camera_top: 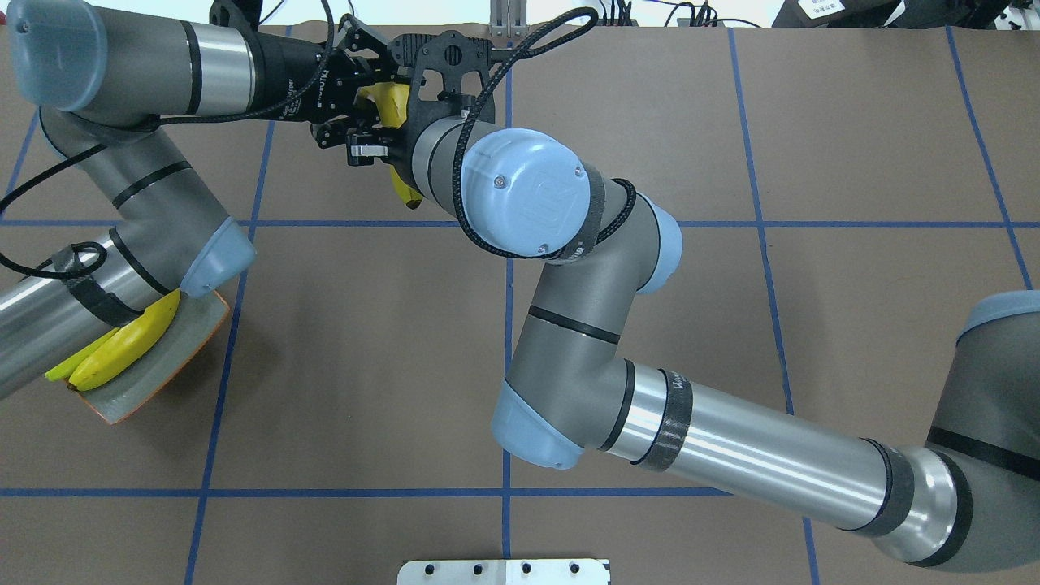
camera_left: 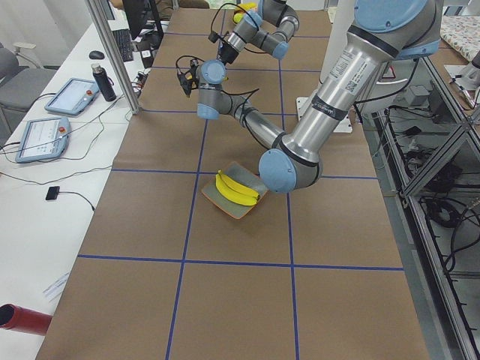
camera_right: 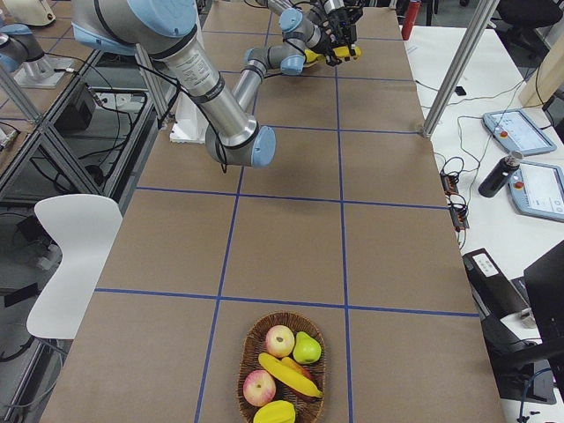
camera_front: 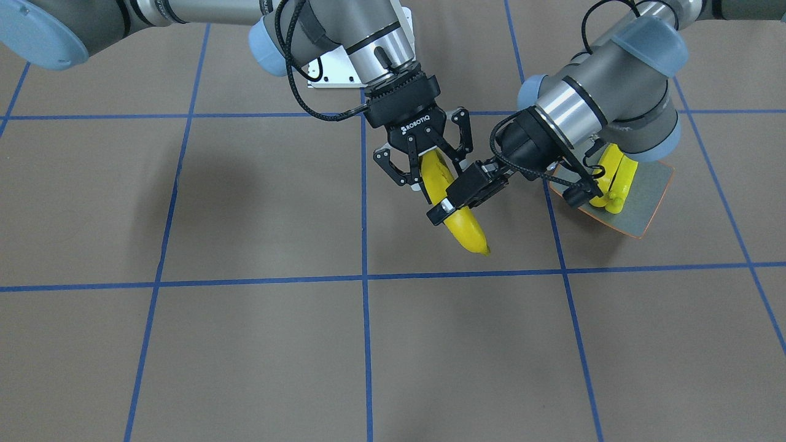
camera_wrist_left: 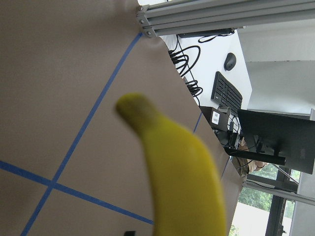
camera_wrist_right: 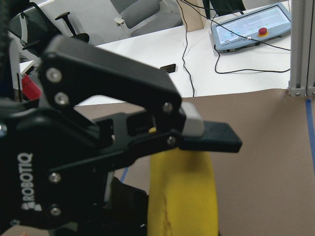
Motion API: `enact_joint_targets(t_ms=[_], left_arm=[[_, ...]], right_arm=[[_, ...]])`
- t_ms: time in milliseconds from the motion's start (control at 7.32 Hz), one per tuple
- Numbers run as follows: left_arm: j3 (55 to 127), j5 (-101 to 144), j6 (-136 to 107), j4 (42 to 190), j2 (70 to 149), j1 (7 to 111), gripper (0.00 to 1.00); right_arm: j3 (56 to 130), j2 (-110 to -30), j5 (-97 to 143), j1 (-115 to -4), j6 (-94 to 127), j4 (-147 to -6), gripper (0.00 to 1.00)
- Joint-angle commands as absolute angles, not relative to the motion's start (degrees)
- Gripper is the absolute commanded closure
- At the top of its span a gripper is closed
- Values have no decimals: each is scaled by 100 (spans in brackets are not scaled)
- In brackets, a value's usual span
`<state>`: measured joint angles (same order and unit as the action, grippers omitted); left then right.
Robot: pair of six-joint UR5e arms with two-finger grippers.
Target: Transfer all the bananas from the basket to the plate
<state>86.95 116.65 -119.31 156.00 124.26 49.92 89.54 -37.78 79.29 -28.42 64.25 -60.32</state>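
Observation:
The yellow banana needs to go on to the plate (camera_front: 641, 206), so my left gripper will next grab the banana by its exposed middle (camera_front: 458, 220).
One banana (camera_front: 466, 230) hangs in the air over the table's middle, its upper end held by my right gripper (camera_front: 437, 175), which is shut on it. My left gripper (camera_front: 454, 202) reaches in from the plate side with its jaws about half open. One finger crosses in front of the banana (camera_wrist_right: 182, 196) and the other is behind it. Two bananas (camera_top: 122, 349) lie on the square grey plate (camera_top: 191, 333) under my left arm. The wicker basket (camera_right: 247, 352) at the table's right end holds another banana (camera_right: 291, 374).
The basket also holds two apples (camera_right: 280, 339), a green pear (camera_right: 307, 351) and another yellow fruit. The white base plate (camera_top: 504, 571) sits at the robot's edge. Across the table are tablets (camera_left: 71, 94), a post (camera_left: 112, 60) and cables.

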Motion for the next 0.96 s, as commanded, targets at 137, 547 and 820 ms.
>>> enact_joint_targets(t_ms=[137,547,820], left_arm=[[8692,11663,-11944,15609,12410,4992,100],[8736,11689,-11883,15618,12095,5001,100],[9086,11733,-11726,15574,11324,5027,100]], right_arm=[[9157,-3963,7945,-2804,6416,-6073,0],[10369,-4517,9041,-3285,6337,-7386,0],[10406,-4998,9410,-3759,5927,-7576,0]])
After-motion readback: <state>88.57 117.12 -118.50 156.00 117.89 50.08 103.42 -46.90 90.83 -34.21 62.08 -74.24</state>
